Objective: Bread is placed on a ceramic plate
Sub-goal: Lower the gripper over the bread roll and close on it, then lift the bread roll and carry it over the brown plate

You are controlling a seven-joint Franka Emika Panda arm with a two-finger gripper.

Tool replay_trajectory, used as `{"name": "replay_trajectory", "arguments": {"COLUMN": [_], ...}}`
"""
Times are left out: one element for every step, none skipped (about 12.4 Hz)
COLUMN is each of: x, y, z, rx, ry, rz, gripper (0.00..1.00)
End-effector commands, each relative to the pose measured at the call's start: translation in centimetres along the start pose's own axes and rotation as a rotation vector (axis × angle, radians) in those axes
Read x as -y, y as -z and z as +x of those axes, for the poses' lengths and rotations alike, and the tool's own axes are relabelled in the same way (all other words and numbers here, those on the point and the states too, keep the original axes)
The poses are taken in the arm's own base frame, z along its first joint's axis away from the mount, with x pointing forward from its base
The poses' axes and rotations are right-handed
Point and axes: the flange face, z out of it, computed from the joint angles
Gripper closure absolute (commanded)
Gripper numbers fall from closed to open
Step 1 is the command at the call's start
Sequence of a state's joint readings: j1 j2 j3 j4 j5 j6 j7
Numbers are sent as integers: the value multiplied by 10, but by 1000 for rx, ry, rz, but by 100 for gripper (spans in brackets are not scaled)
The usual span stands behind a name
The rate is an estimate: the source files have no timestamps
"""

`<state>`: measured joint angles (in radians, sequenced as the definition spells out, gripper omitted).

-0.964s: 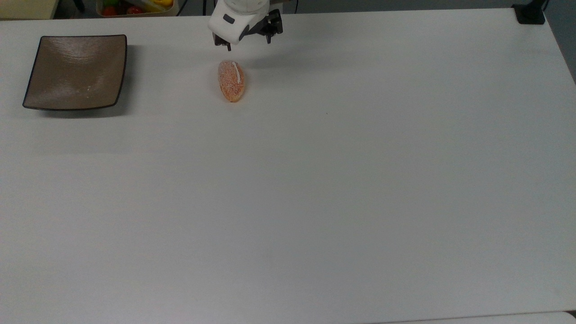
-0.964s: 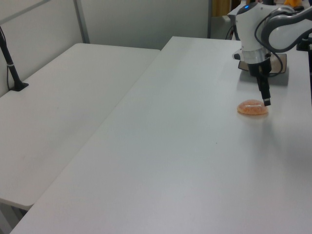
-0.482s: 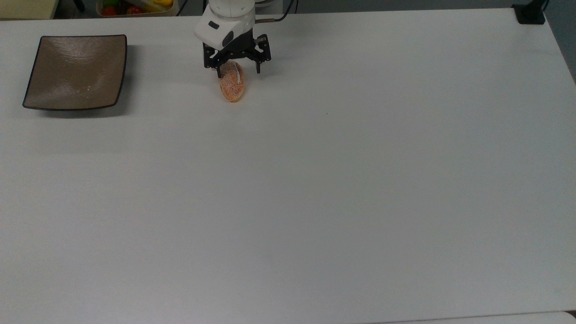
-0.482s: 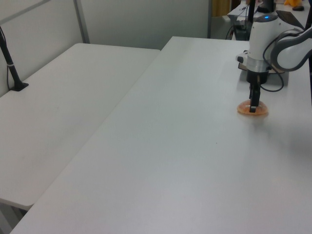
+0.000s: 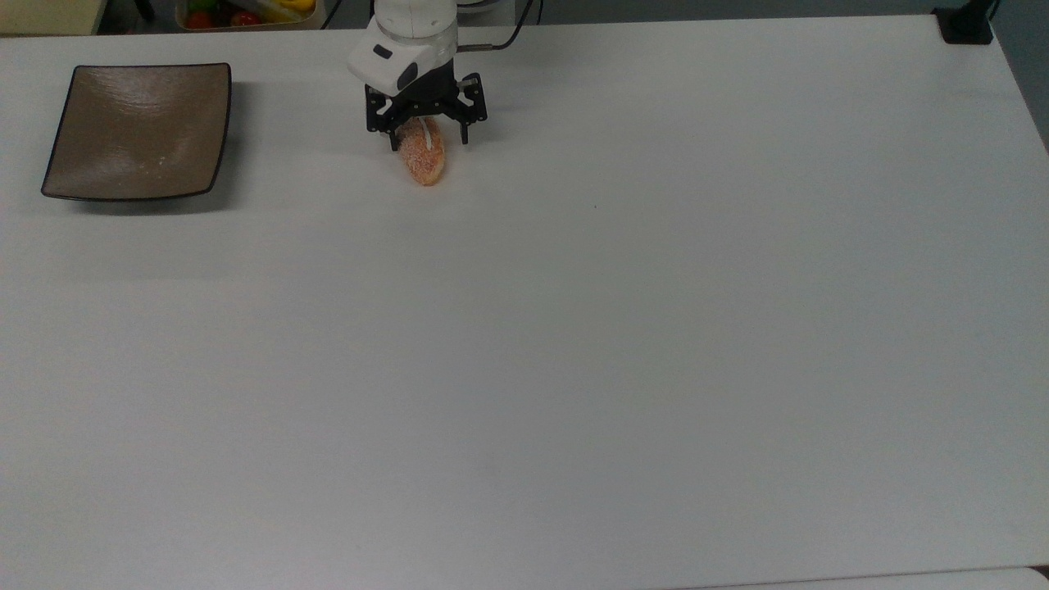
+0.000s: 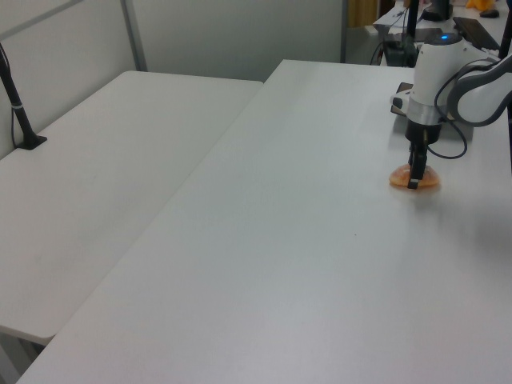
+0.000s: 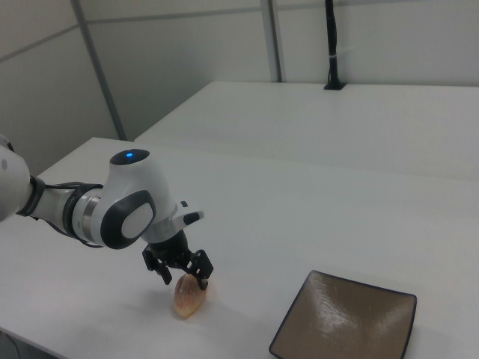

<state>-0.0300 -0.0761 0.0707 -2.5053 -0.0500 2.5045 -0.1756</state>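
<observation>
My gripper picks up the bread (image 6: 430,176) by its middle next. Then it sets the bread on the ceramic plate (image 6: 458,128).
The bread (image 5: 423,157) is a small orange-brown roll with a white stripe, lying on the white table near its far edge in the top view. My gripper (image 5: 429,141) is open and lowered over the roll's far end, one finger on each side of it. The left view has the gripper (image 6: 414,178) down at the bread (image 6: 399,179). In the right view the gripper (image 7: 185,280) straddles the top of the bread (image 7: 189,301). The ceramic plate (image 5: 139,131) is a square glossy brown dish with nothing on it, off to the top view's left, and sits right of the bread in the right view (image 7: 348,325).
A bin of coloured fruit (image 5: 246,12) stands beyond the table's far edge. A black mount (image 5: 967,24) sits on the far right corner in the top view. A second white table (image 6: 104,160) with a black post (image 6: 20,112) adjoins in the left view.
The gripper came from behind the bread, moved over it and dropped, so its open fingers now flank the roll. The bread and plate have not moved.
</observation>
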Motion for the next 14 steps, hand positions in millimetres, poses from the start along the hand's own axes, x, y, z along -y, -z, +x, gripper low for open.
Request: {"name": "replay_trajectory", "arguments": {"x": [-2, -2, -2, -2, -2, -2, -2, -3, -5, -7, -9, -12, -17, -24], "y": [-9, -10, -11, -12, -12, -11, -10, -6, 2, 12, 25, 44, 69, 97], "z": [-5, -5, -5, -6, -6, -6, -7, -6, -2, 5, 10, 18, 30, 40], "rx": [3, 6, 9, 15, 21, 32, 57, 78, 84, 86, 100, 113, 131, 150], "ry": [27, 28, 30, 28, 28, 28, 27, 28, 27, 24, 23, 19, 9, -7], "rz": [-7, -6, -5, -4, -3, -1, 3, 4, 4, 2, 2, 1, 6, 15], "gripper": [19, 40, 55, 68, 79, 89, 94, 96, 99, 100, 100, 100, 100, 100]}}
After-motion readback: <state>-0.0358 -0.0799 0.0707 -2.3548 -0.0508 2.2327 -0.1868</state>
